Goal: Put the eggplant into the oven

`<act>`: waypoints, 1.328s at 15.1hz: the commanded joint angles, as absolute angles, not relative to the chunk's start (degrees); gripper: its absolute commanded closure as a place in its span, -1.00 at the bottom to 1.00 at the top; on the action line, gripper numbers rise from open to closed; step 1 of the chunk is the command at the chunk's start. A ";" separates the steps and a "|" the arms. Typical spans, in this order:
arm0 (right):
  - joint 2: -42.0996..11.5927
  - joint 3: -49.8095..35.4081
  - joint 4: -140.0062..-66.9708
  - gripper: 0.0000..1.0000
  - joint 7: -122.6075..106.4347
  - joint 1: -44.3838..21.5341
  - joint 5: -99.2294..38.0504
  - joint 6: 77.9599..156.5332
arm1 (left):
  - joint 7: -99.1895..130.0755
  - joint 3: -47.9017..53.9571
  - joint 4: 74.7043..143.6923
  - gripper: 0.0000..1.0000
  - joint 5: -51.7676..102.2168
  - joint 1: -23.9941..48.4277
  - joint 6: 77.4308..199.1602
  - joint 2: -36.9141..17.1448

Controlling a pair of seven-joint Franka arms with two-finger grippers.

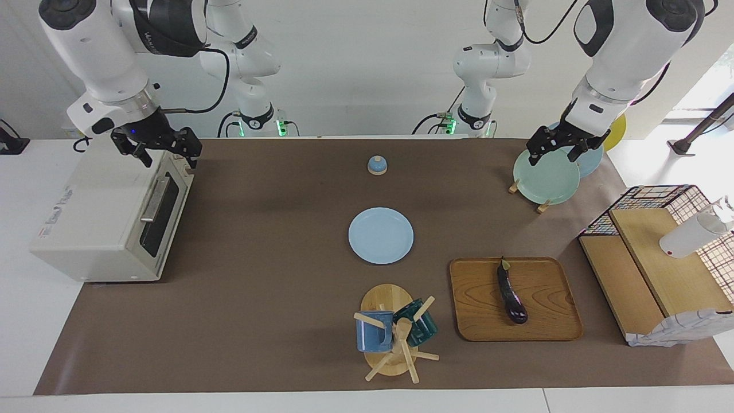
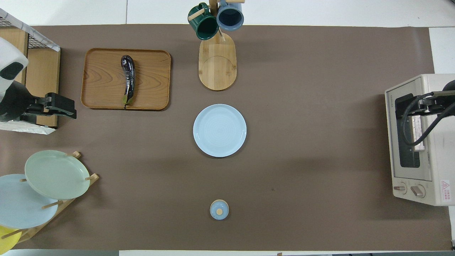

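My left gripper grabs the eggplant's stem end (image 2: 127,100) next, to get the eggplant on its way into the oven.
The eggplant (image 1: 510,295) lies lengthwise on a wooden tray (image 1: 550,321), toward the left arm's end of the table, stem cap toward the robots; it also shows in the overhead view (image 2: 128,78) on the tray (image 2: 103,81). The off-white oven (image 1: 97,212) stands at the right arm's end, its dark glass door shut; the overhead view shows it too (image 2: 426,170). My right gripper (image 1: 167,156) hangs open and empty over the oven's top edge above the door (image 2: 423,103). My left gripper (image 1: 559,154) hangs open and empty over the bare table by the wire-and-wood rack, well apart from the eggplant (image 2: 69,108).
A light blue plate (image 1: 381,235) lies mid-table. A mug tree (image 1: 395,332) with two mugs stands beside the tray. A small blue bell (image 1: 377,165) sits nearer the robots. A rack of plates (image 1: 545,178) and a wire-and-wood rack (image 1: 659,258) stand at the left arm's end.
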State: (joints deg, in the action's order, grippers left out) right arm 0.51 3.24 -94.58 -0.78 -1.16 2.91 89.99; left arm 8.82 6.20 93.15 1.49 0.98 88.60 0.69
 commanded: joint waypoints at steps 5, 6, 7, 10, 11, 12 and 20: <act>1.14 3.08 -95.01 -1.00 -2.29 -0.62 1.14 90.53 | 7.91 6.68 92.72 -1.00 1.49 0.35 88.51 0.62; 1.32 3.08 -95.01 -1.00 -2.29 -0.62 1.14 90.61 | 8.26 6.68 92.72 -1.00 1.49 0.44 88.59 0.62; 1.41 3.08 -95.01 -1.00 -2.02 -0.70 1.14 90.62 | 8.26 6.68 92.72 -1.00 1.49 0.44 88.68 0.62; 2.02 3.16 -95.53 -1.00 -1.76 -0.62 1.05 92.02 | 8.79 6.68 93.86 -1.00 1.49 0.61 93.49 0.61; 2.02 3.16 -95.54 -1.00 -2.11 -0.44 1.05 91.93 | 8.79 6.68 94.82 -1.00 1.49 0.70 95.52 0.53; 2.02 3.25 -95.54 -1.00 -2.20 -0.35 1.05 91.85 | 8.79 6.68 94.92 -1.00 1.76 0.62 96.84 -0.08; 5.17 3.78 -103.33 1.00 -6.68 1.05 1.58 98.05 | 8.44 6.68 93.52 -1.00 3.61 2.81 112.04 -17.47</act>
State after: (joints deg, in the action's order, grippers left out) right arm 1.63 3.67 -96.79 -3.97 -0.59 2.91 92.75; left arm 8.84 6.87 94.67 3.25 1.59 108.39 -13.21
